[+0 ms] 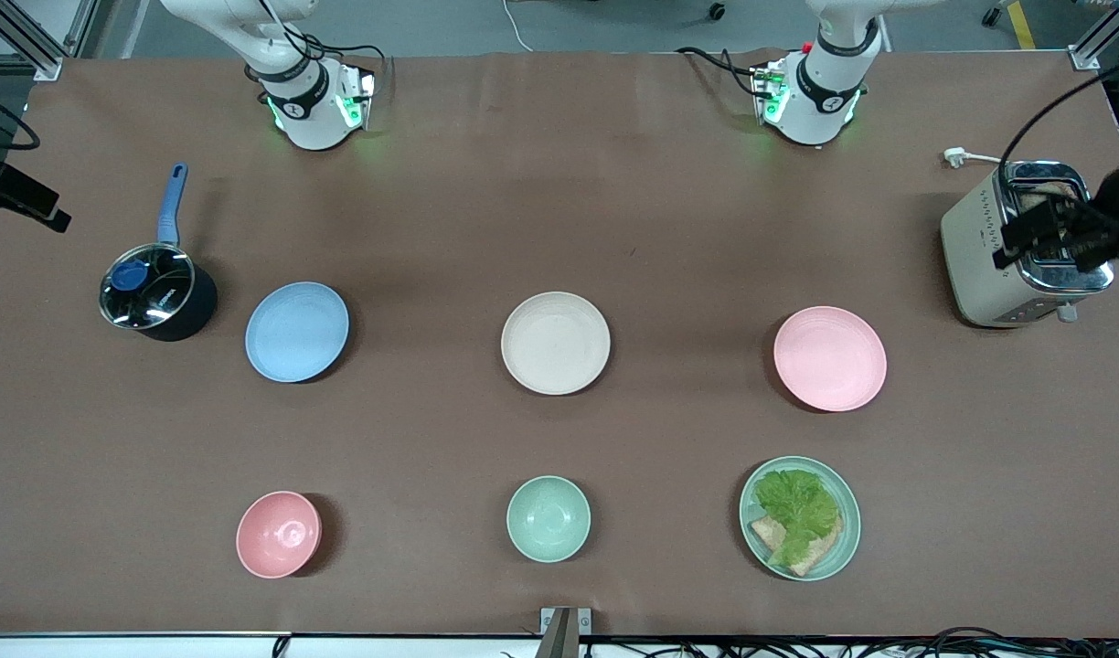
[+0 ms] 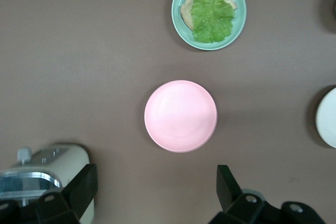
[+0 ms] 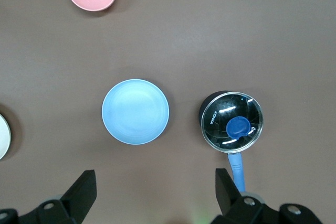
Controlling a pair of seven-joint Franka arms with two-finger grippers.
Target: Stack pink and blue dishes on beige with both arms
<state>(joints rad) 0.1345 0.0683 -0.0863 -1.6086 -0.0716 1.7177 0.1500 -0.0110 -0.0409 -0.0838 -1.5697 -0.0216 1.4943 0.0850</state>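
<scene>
My left gripper is going to grab the pink plate by its rim (image 1: 883, 375) next, to stack the pale pink plate on the beige plate (image 1: 556, 343).
The beige plate (image 1: 556, 343) lies bare at the middle of the table. The pale blue plate (image 1: 296, 332) lies toward the right arm's end and the pale pink plate (image 1: 830, 358) toward the left arm's end. Nothing is on either. Both hands are partly in the front view. My left gripper (image 2: 156, 174) hangs open high over the table, between the left arm's base and the pink plate (image 2: 180, 115). My right gripper (image 3: 155, 178) hangs open just as high, short of the blue plate (image 3: 135, 111). Neither holds anything.
A lidded saucepan (image 1: 157, 292) with a blue handle stands beside the blue plate. A toaster (image 1: 1012, 247) stands near the pink plate. Nearer the front camera are a pink bowl (image 1: 279, 535), a mint bowl (image 1: 548, 518) and a mint plate with lettuce (image 1: 800, 518).
</scene>
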